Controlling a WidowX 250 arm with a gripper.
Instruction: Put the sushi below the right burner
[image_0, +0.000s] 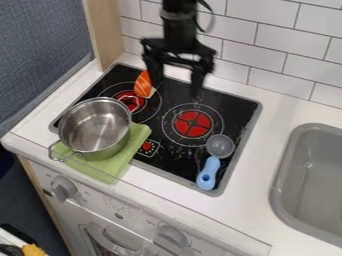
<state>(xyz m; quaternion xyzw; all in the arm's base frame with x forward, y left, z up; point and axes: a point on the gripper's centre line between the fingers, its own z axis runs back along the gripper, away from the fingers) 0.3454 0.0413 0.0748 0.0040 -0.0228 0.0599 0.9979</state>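
My gripper needs to set the sushi on the stove top below the burner, so next it needs to pick up the sushi (143, 84) by its orange sides.
The gripper (176, 87) hangs down over the back of the black stove top, open, its two fingers spread wide apart. Just left of its left finger is the orange and white sushi (143, 84), over the back edge of the left burner (130, 102); whether the finger touches it I cannot tell. Nothing shows between the fingers. The right burner (192, 123), a red disc inside white rings, lies in front of the gripper, toward the camera.
A steel pot (97, 125) stands on a green cloth (110, 169) at the front left. A blue-handled scoop (209, 172) lies front right of the right burner, its grey cup over the ring's edge. The sink (284, 175) is farther right, and a tiled wall (287, 37) rises behind.
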